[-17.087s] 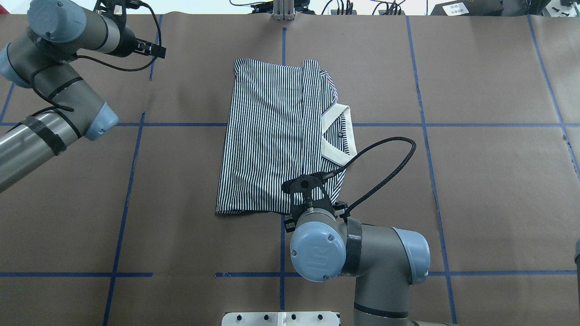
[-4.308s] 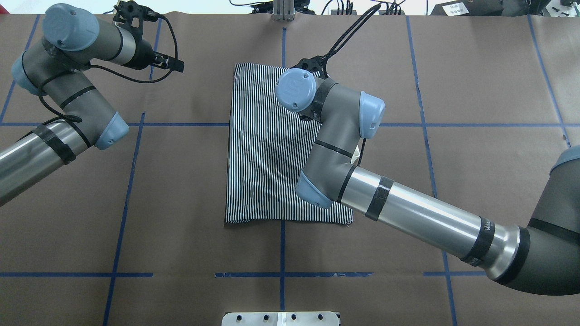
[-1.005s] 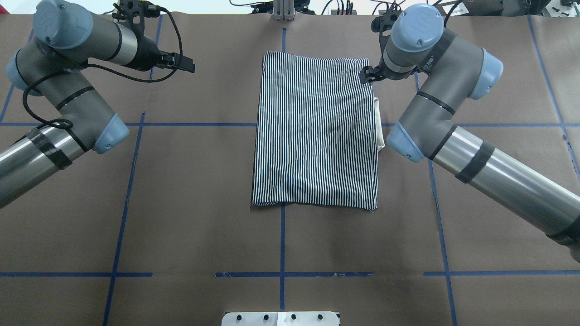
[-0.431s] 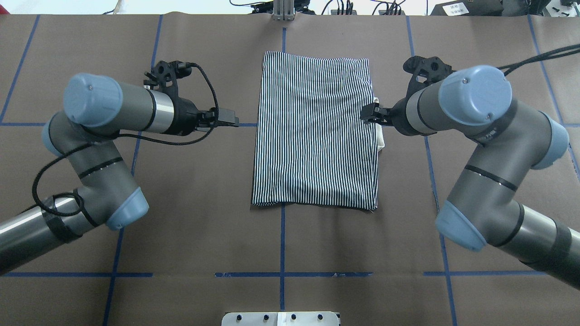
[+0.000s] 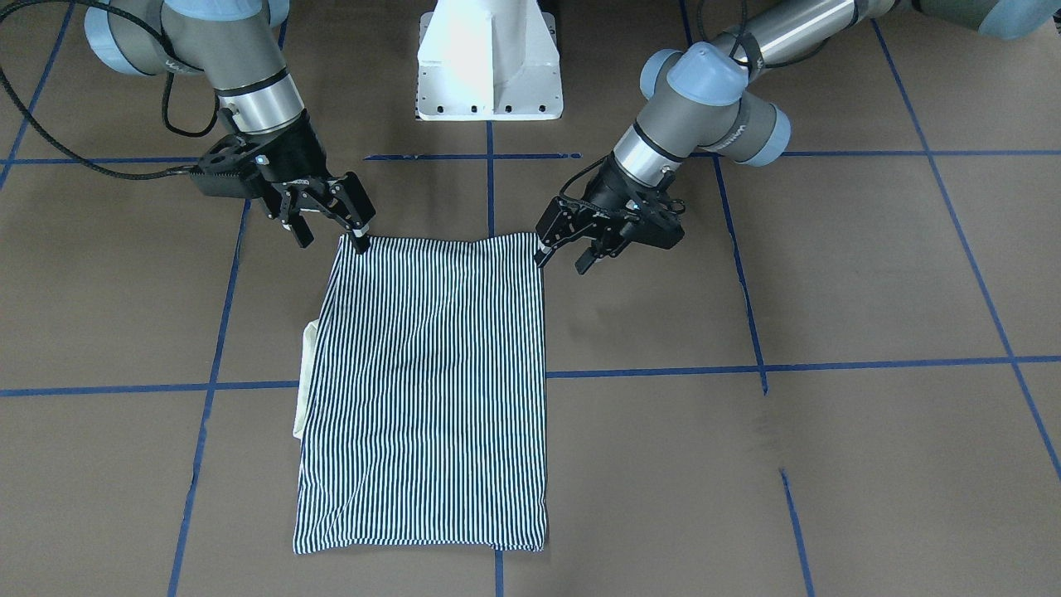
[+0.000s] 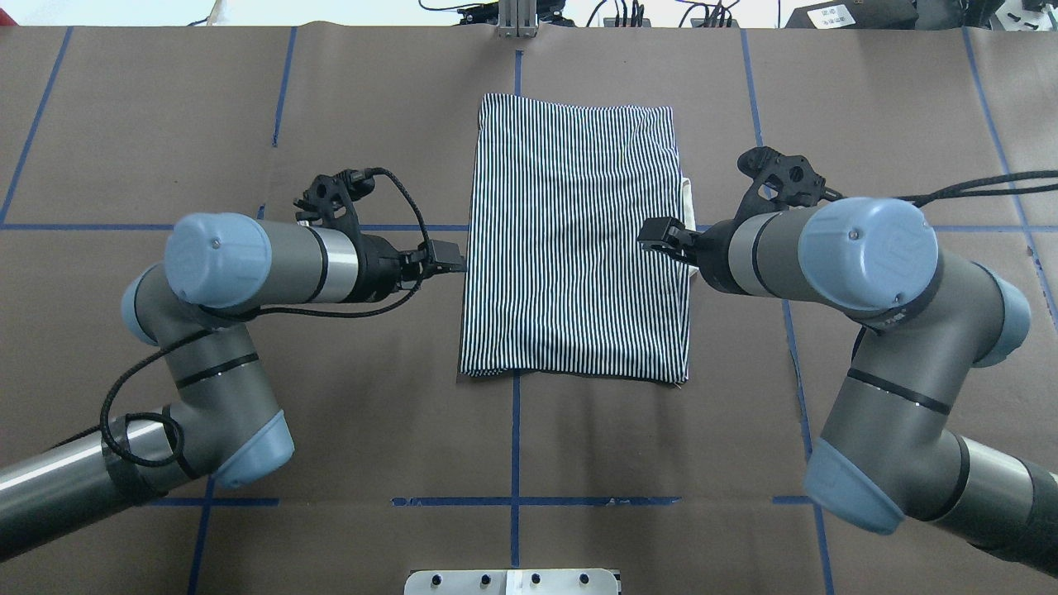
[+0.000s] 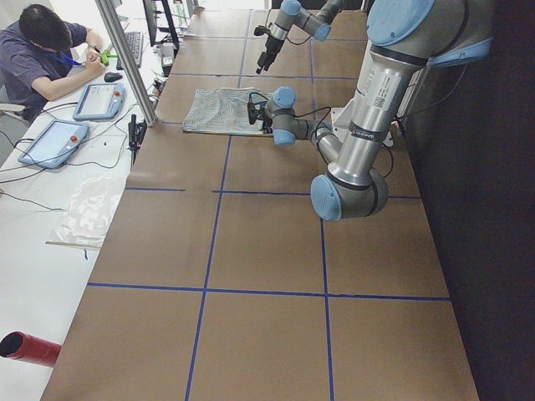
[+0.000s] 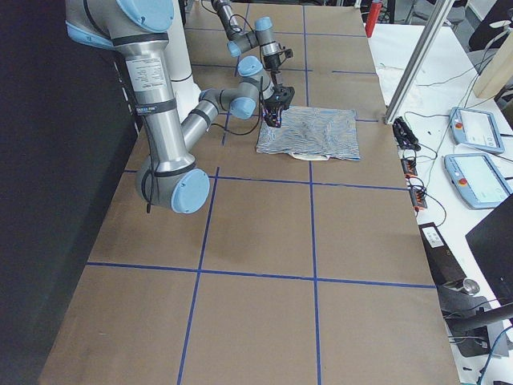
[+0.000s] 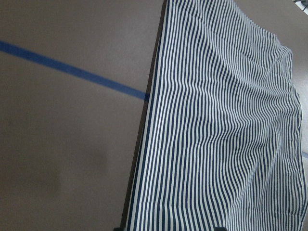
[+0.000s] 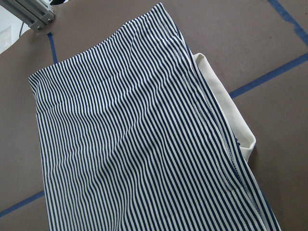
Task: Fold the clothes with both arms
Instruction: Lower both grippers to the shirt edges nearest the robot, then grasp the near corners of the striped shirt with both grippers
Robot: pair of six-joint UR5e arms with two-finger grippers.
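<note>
My left gripper grabs the striped shirt by the corner on its long edge (image 5: 532, 240) opposite its collar (image 5: 304, 378) next, to fold the shirt in half.
The striped polo shirt (image 5: 423, 390) lies folded into a flat rectangle, also in the overhead view (image 6: 574, 248). Its cream collar (image 5: 307, 373) sticks out from under one long side, on the right arm's side (image 6: 685, 194). My left gripper (image 5: 564, 255) is open and empty, hovering at the shirt's long edge near its robot-side corner (image 6: 450, 256). My right gripper (image 5: 331, 235) is open and empty, hovering over the opposite edge (image 6: 657, 235). The wrist views look down on the stripes (image 9: 216, 120) (image 10: 134, 134) and the collar (image 10: 226, 110).
The table is covered in brown paper with blue tape lines (image 6: 331, 227). The white pedestal (image 5: 489, 58) stands at the robot's side. An aluminium post (image 6: 517, 16) rises at the far edge. An operator (image 7: 46, 50) sits at a side desk.
Since earlier the left gripper has moved in to the shirt's left long edge, and the right gripper has opened and risen. The shirt has shifted to the right, and its collar side now lies flatter.
</note>
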